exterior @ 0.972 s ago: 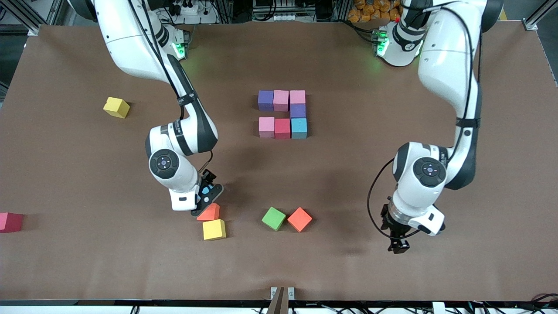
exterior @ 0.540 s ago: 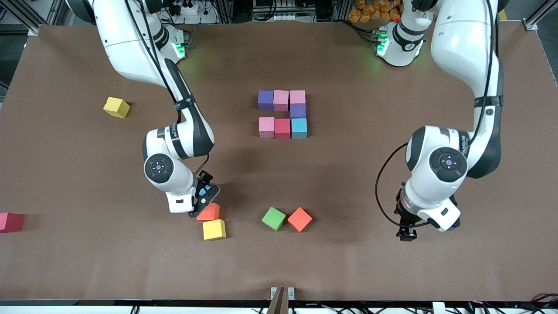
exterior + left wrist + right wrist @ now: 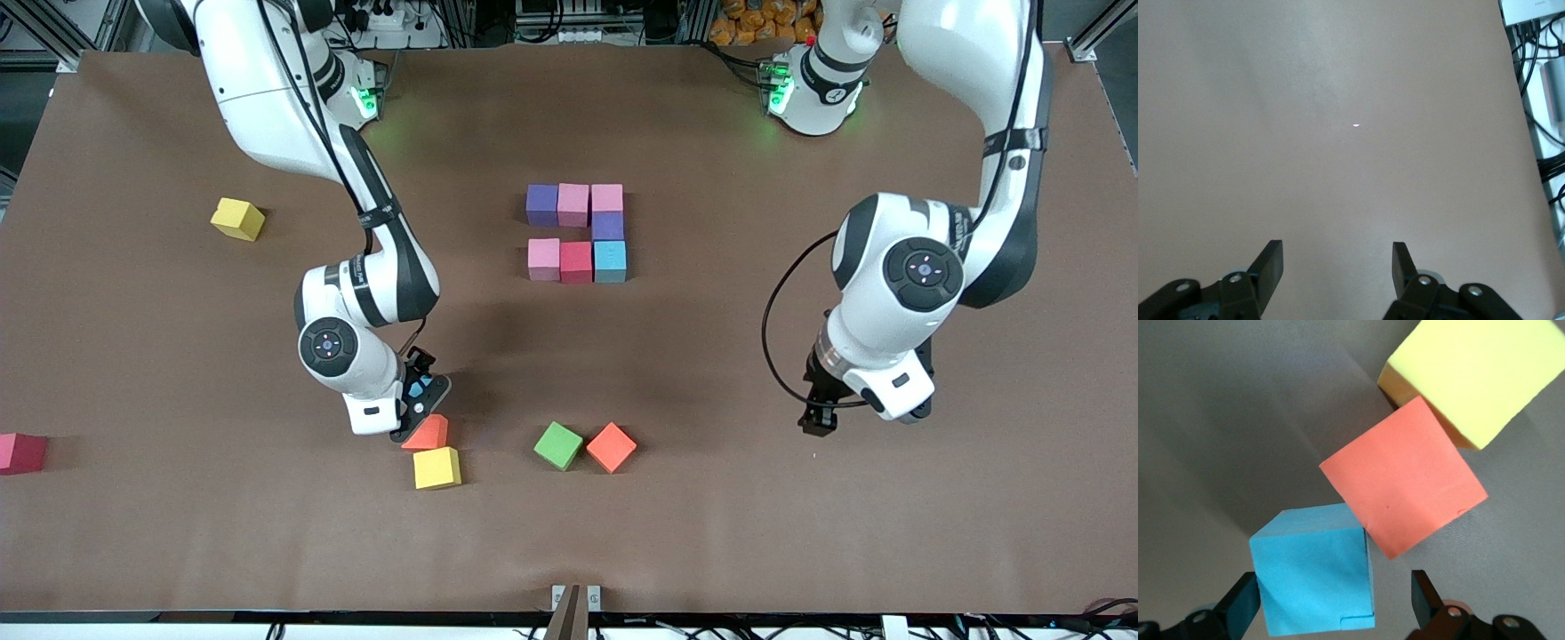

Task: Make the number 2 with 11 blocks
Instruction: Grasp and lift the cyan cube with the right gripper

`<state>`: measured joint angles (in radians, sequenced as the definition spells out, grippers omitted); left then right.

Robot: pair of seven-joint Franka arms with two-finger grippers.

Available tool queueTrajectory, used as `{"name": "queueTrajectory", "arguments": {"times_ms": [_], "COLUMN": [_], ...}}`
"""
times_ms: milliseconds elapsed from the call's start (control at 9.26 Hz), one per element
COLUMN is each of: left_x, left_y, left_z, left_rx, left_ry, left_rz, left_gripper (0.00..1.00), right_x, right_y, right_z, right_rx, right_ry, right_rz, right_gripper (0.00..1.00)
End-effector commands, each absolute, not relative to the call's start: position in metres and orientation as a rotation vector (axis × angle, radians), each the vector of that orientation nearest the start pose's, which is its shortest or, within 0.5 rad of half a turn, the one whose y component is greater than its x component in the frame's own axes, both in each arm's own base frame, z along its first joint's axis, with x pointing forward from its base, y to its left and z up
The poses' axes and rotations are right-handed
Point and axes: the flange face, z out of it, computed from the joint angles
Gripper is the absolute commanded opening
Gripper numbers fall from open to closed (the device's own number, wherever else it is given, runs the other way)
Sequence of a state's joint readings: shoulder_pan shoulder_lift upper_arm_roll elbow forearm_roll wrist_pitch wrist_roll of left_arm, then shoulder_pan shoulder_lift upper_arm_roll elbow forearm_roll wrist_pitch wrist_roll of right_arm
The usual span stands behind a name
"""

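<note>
My right gripper's fingers are on either side of the light blue block, near the orange block [image 3: 428, 432] [image 3: 1405, 477]. My right gripper would hold the light blue block if it closed now, so it will close.
Several blocks form part of the number 2 [image 3: 576, 231] at mid-table: purple [image 3: 541, 204], pink [image 3: 573, 204] and pink [image 3: 607, 197], a purple one [image 3: 608, 225] below, then pink [image 3: 543, 259], red [image 3: 576, 262] and light blue [image 3: 610, 260]. My right gripper [image 3: 420, 396] [image 3: 1331, 577] stands open around a light blue block [image 3: 1315, 570], one finger at its side and a gap at the other. That block touches an orange block [image 3: 427, 433] [image 3: 1405, 483], with a yellow block [image 3: 436, 468] [image 3: 1471, 377] next to it. My left gripper [image 3: 818, 422] [image 3: 1338, 245] is open and empty over bare table.
A green cube [image 3: 558, 445] and an orange block [image 3: 611, 447] sit side by side nearer the front camera than the digit. A yellow block [image 3: 237, 219] and a dark pink block [image 3: 20, 452] lie toward the right arm's end of the table.
My left arm has drawn back toward its base, its open gripper travelling with it. The right gripper has stayed almost still around the light blue block.
</note>
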<state>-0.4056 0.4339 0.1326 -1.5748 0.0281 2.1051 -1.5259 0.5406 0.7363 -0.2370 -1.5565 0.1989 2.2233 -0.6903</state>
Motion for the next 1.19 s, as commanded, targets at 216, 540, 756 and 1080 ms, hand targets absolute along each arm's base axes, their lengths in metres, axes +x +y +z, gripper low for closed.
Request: {"name": "queueTrajectory", "arguments": {"times_ms": [216,540,756,1080], "left_x": [0.645,0.649,0.657,0.662], "left_y": [-0.154,-0.146,-0.144,-0.130], "left_z": [0.445,0.445,0.427,0.410], "left_rx": [-2.826,-2.914,-2.902,-2.879], "left_ry": [-1.291,-1.036,-1.048,-1.076], "left_rz": [-0.160,-0.110,-0.073,-0.039], "left_gripper": [0.74,0.74,0.74,0.74], "right_x": [0.660,0.658,0.649,0.636], "right_y": [0.237,0.238,0.243,0.248], "right_z": [0.215,0.222,0.237,0.261], "right_rx": [-2.781,-2.735,-2.679,-2.657], "right_ry": [-1.406,-1.462,-1.444,-1.183], "right_rz": [0.068,0.107,0.245,0.331], "right_gripper": [0.44,0.13,0.13,0.13]}}
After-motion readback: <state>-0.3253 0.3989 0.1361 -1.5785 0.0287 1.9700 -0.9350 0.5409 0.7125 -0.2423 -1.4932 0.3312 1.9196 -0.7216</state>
